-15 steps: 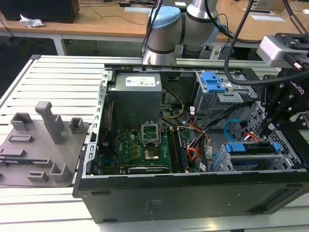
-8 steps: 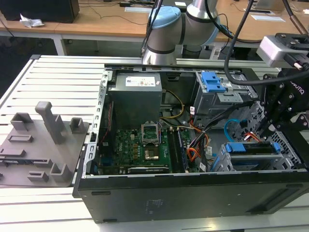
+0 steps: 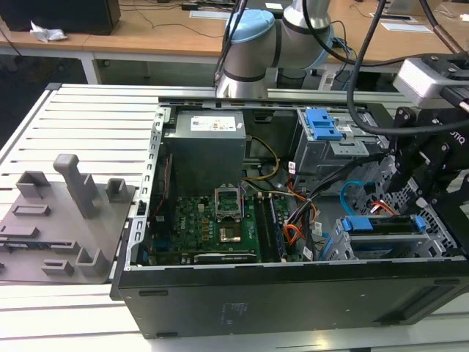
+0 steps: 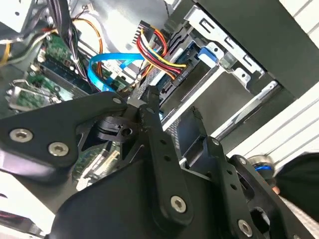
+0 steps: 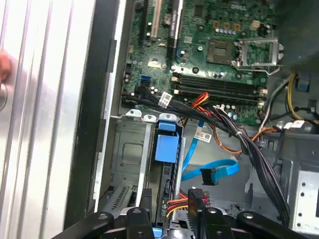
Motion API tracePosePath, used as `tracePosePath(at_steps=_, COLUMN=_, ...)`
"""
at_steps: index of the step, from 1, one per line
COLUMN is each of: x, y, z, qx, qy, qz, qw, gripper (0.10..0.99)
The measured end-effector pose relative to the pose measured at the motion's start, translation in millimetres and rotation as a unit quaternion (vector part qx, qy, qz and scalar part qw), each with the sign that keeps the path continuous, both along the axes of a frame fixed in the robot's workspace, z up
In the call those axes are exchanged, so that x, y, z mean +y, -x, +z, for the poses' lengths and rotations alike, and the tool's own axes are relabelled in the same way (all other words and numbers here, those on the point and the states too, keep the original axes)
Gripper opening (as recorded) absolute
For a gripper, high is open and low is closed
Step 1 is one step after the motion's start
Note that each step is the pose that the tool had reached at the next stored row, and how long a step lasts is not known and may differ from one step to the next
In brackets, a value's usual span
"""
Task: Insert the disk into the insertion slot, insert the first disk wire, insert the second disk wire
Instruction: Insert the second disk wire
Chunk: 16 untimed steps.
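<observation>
The robot's gripper should next take hold of the light-blue second disk wire by its dark plug end (image 5: 210, 176). That wire can then go into the disk (image 5: 166, 148).
The disk (image 3: 382, 224), in its blue carrier (image 5: 166, 145), lies inside the insertion slot (image 5: 125, 154), a silver-grey cage at the exterior view's right. My black gripper (image 3: 414, 180) hangs just over the disk's rear end. Its fingers (image 4: 151, 107) stand apart, so it is open (image 5: 172, 213). The first disk wire (image 4: 160, 52), a red, yellow and black bundle, ends in a dark plug (image 5: 195, 196) just beyond the fingertips, at the disk's edge. Whether that plug is seated I cannot tell. The second disk wire (image 5: 209, 174), light blue, loops loose beside it with its dark plug free.
The open computer case (image 3: 293, 293) lies on a slatted table. Inside are the motherboard (image 3: 209, 220), a power supply (image 3: 205, 143), a blue-tabbed grey drive unit (image 3: 326, 136) and thick black cable bundles (image 5: 254, 159). A grey fixture plate (image 3: 58, 220) sits at the exterior view's left.
</observation>
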State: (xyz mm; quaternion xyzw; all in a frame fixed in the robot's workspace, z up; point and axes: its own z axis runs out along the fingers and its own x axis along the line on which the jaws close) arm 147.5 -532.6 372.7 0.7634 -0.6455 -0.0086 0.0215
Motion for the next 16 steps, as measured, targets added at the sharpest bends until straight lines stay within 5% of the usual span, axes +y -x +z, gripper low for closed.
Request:
tracePosePath(at_steps=4, x=2.4, y=-0.1, z=-0.1, qx=0.0000, qy=0.0000, qz=0.024, qw=0.9997, gripper=0.424)
tracePosePath(at_steps=9, x=24.4, y=4.0, z=-0.9, qx=0.0000, qy=0.0003, qz=0.024, qw=0.9997, gripper=0.424)
tracePosePath(at_steps=11, x=24.4, y=16.0, z=-3.2, qx=0.0000, qy=0.0015, qz=0.024, qw=0.9997, gripper=0.424)
tracePosePath(at_steps=16, x=26.6, y=21.5, z=-8.9, qx=0.0002, qy=0.0093, qz=0.030, qw=0.9995, gripper=0.424)
